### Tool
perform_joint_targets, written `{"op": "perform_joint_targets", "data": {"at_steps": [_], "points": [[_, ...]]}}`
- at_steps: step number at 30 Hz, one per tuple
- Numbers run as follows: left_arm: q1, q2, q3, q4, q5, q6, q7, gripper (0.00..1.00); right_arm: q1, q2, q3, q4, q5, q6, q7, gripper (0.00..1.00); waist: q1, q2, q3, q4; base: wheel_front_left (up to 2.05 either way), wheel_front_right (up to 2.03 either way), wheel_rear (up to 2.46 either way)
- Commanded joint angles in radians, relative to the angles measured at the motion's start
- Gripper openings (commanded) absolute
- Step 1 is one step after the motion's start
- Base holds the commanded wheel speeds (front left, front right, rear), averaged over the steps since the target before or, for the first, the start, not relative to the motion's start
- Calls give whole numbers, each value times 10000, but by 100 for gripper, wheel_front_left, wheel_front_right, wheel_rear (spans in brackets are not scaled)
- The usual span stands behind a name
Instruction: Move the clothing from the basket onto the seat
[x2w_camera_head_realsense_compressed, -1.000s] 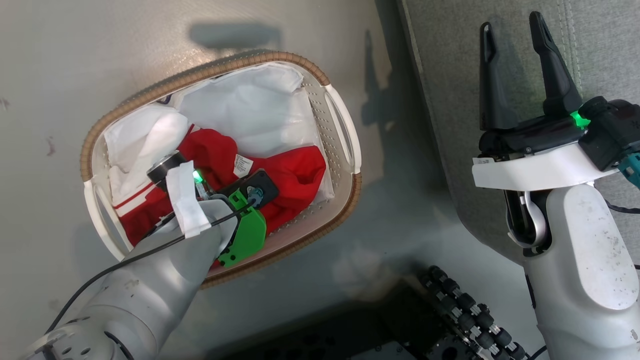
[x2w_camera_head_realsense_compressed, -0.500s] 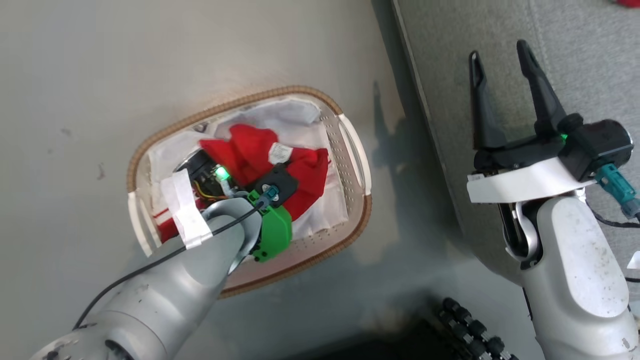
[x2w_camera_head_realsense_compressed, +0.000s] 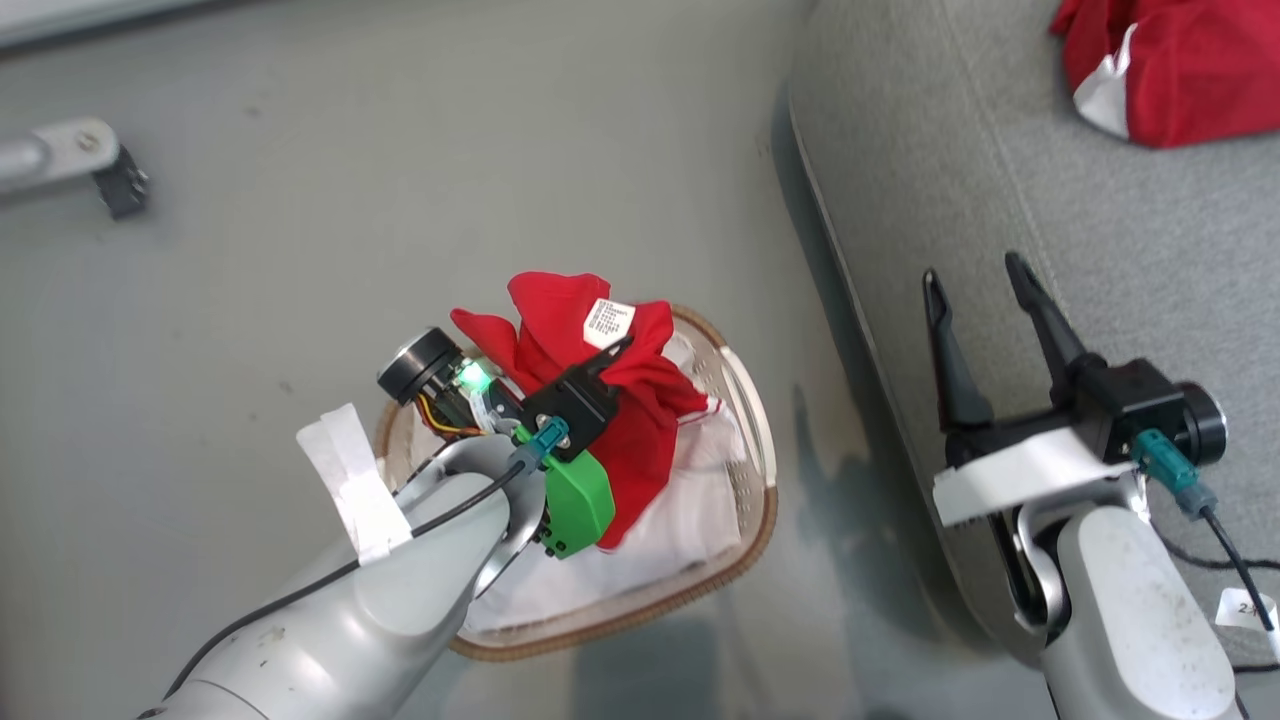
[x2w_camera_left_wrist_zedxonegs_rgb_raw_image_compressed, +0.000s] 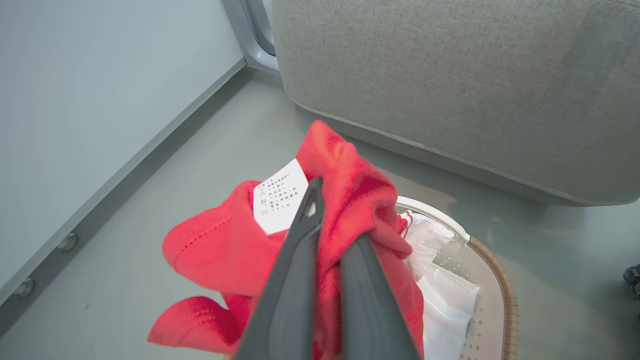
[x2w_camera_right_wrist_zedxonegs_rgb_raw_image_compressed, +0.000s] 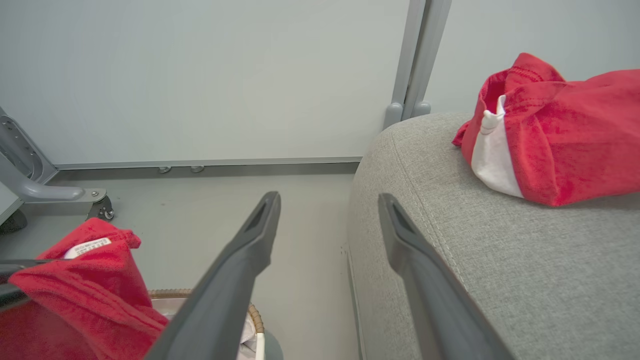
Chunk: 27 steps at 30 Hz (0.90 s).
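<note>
The right gripper takes hold of the red garment (x2w_camera_head_realsense_compressed: 630, 400) by its bunched folds next, to move it onto the seat.
My left gripper (x2w_camera_head_realsense_compressed: 610, 355) is shut on a bright red garment (x2w_camera_head_realsense_compressed: 630, 400) with a white label and holds it bunched above the basket (x2w_camera_head_realsense_compressed: 752, 470). In the left wrist view the fingers (x2w_camera_left_wrist_zedxonegs_rgb_raw_image_compressed: 295, 280) pinch the red fabric (x2w_camera_left_wrist_zedxonegs_rgb_raw_image_compressed: 220, 250), which hangs over the basket's brown rim (x2w_camera_left_wrist_zedxonegs_rgb_raw_image_compressed: 502, 285). White liner cloth (x2w_camera_head_realsense_compressed: 680, 530) lies inside the basket. The grey seat (x2w_camera_head_realsense_compressed: 1000, 250) is to the right, with another red and white garment (x2w_camera_head_realsense_compressed: 1180, 70) lying on it. My right gripper (x2w_camera_head_realsense_compressed: 972, 270) is open and holds nothing, over the seat's edge.
A grey metal leg with a black caster (x2w_camera_head_realsense_compressed: 110, 180) stands on the floor at the far left. A pale wall with a baseboard (x2w_camera_right_wrist_zedxonegs_rgb_raw_image_compressed: 200, 162) and an upright post (x2w_camera_right_wrist_zedxonegs_rgb_raw_image_compressed: 415, 60) runs behind the seat. Dark cables (x2w_camera_head_realsense_compressed: 1230, 570) trail by my right wrist.
My left gripper has risen out of the basket, lifting the red garment with it. The head camera has shifted, bringing the garment on the seat into view. The right gripper stays open.
</note>
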Motion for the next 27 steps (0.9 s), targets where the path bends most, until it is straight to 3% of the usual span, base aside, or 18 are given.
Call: {"op": "perform_joint_targets", "data": {"at_steps": [1, 13, 27], "points": [[86, 76, 109, -195, 28, 76, -34, 0, 328, -36, -28, 106, -68, -14, -1, 100, 1, 0, -1728, 663, 0, 0, 0], [-738, 773, 478, -1111, 71, -73, 194, 0, 1262, -38, 176, 584, -75, -14, -1, 100, 1, 0, -3698, 731, 0, 0, 0], [-2418, 1575, 1169, -2155, -301, -177, 1168, 0, 1014, -35, 936, 630, 215, -14, -1, 100, 1, 0, -4347, 361, 0, 0, 0]]}}
